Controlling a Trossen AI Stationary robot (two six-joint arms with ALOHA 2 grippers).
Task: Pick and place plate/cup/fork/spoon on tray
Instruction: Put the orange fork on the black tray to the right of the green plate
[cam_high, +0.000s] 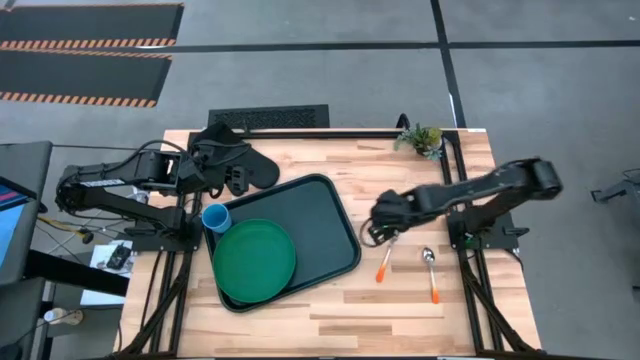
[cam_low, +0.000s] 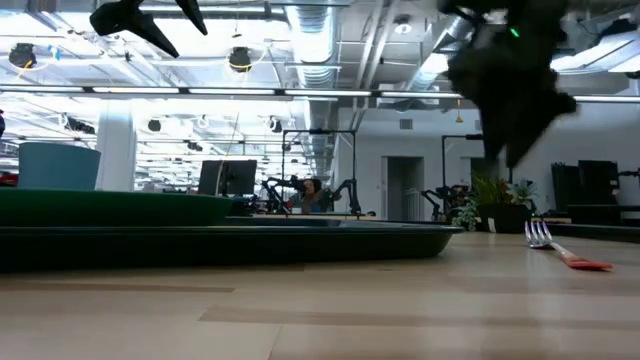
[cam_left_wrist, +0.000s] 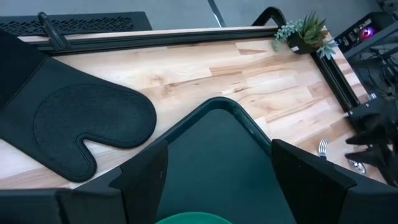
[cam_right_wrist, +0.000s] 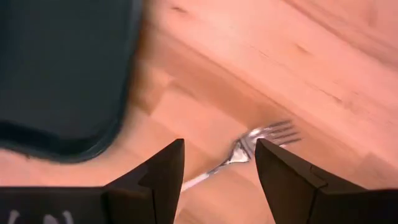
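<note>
The fork's teeth fan out at its tip. My right gripper should next grab the fork's slim neck behind its head (cam_right_wrist: 219, 167) to place it on the tray.
The dark tray (cam_high: 300, 235) lies mid-table with the green plate (cam_high: 254, 261) on its near left part. The light-blue cup (cam_high: 216, 217) stands at the tray's left rim; I cannot tell whether it is inside. The fork (cam_high: 384, 265) and the spoon (cam_high: 431, 270) lie flat on the wood right of the tray. My right gripper (cam_high: 384, 236) is open above the fork's head (cam_right_wrist: 267, 137), clear of it, as the low view (cam_low: 510, 150) shows. My left gripper (cam_high: 205, 180) is open and empty, held high at the tray's far left corner (cam_left_wrist: 217, 174).
A black oven mitt (cam_high: 245, 165) lies at the far left beside the tray. A small potted plant (cam_high: 420, 138) stands at the far right edge. Bare wood shows along the near edge and between the tray and the fork.
</note>
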